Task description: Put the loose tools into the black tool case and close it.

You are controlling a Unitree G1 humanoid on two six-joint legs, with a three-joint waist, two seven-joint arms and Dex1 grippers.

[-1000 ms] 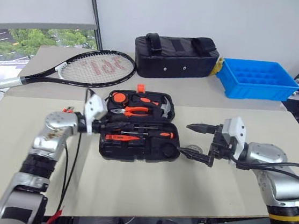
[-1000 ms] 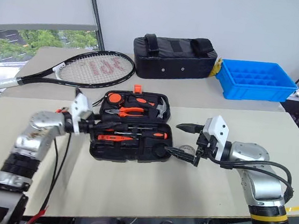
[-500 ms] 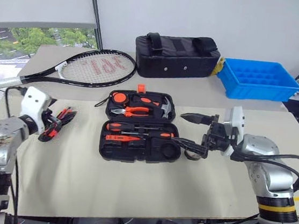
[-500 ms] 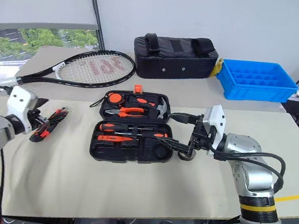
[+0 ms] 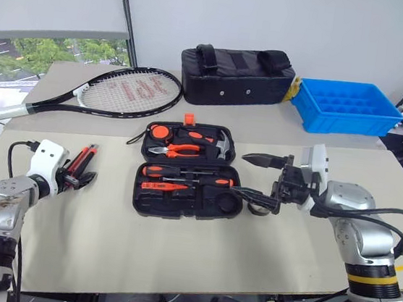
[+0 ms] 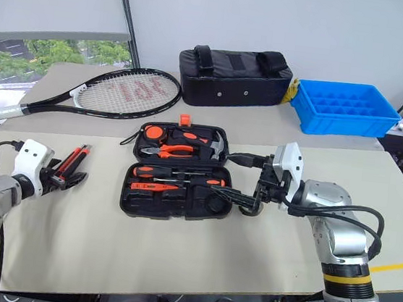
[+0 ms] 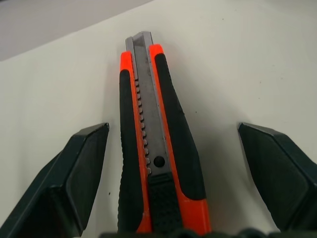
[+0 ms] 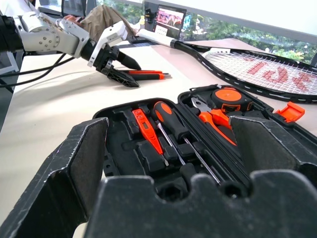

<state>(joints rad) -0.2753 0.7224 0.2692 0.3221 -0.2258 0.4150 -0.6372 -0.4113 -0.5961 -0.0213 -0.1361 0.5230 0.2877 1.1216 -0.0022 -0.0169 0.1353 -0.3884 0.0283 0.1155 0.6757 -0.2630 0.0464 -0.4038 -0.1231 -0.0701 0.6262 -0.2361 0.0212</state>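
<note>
The fingers of my left gripper are on either side of the knife's handle [image 5: 79, 162] [image 7: 157, 148] and would hold the knife if they closed now, so it is time to close on it.
The black tool case [image 5: 181, 204] lies open at mid-table. Red-and-black screwdrivers [image 5: 184, 174] rest in its near half, and pliers and a hammer in the far half. The orange-and-black utility knife [image 7: 153, 148] lies flat on the table far left of the case. My left gripper [image 5: 80, 178] is open, its fingers [image 7: 74, 173] either side of the knife's handle without touching it. My right gripper [image 5: 242, 173] is open and level at the case's right edge, pointing left. A small dark roll [image 5: 257, 208] sits on the table under it, partly hidden.
A tennis racket [image 5: 125, 88] lies at the back left, a black fabric bag [image 5: 235, 75] at the back centre and a blue tray [image 5: 348, 106] at the back right. The case's orange latch [image 5: 189, 119] sticks out at its far edge.
My left arm swung from the case's left edge out to the left and down to the knife, and its fingers opened. The right gripper shifted slightly towards the case, then held still.
</note>
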